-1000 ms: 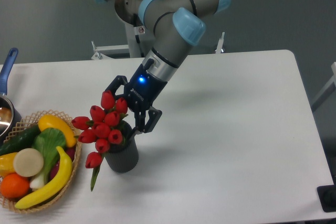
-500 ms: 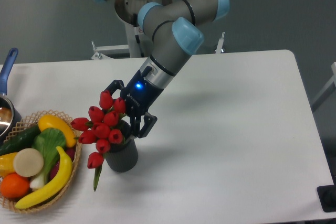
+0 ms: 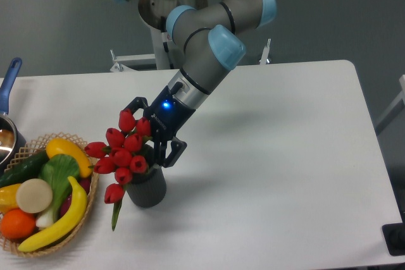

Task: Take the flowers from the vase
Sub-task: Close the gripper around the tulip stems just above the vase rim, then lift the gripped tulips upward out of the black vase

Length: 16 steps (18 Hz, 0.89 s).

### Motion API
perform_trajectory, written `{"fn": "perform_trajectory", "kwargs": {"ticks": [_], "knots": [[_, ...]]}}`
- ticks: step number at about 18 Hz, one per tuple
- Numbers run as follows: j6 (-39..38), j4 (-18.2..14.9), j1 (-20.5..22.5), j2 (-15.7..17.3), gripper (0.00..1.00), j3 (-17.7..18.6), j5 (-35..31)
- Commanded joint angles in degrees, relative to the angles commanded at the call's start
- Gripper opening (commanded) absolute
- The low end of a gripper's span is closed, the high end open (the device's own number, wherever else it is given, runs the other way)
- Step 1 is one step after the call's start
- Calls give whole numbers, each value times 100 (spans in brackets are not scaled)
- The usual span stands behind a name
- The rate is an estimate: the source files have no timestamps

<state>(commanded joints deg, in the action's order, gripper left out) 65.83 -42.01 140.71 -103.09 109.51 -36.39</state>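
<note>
The robot's gripper should next take hold of the flowers by their green stems to take them out of the dark ribbed vase.
The flowers, a bunch of red tulip buds with green stems and leaves, stand in the dark ribbed vase at the table's front left. One bud and a leaf droop down the vase's left side. My gripper reaches down from the upper right into the back of the bunch. Its dark fingers are spread, one behind the top buds and one at the right of the vase's mouth. The buds hide the fingertips, so I cannot see whether they touch the stems.
A wicker basket of plastic fruit and vegetables sits just left of the vase, almost touching the drooping bud. A steel pot with a blue handle is at the far left edge. The white table extends to the right.
My gripper has moved slightly left and down, deeper into the bunch. The flowers have shifted a little to the left with it. The vase stays put.
</note>
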Motion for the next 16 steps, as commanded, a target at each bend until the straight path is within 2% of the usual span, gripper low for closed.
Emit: {"fn": "perform_trajectory", "kwargs": {"ticks": [2,9,11,16], "knots": [[17,0,-9,-35,99,9,-9],[35,0,61,-62,58,0,61],[26,0,96,-53,55,-9,97],[-17,9,219,-27,55,-52,342]]}}
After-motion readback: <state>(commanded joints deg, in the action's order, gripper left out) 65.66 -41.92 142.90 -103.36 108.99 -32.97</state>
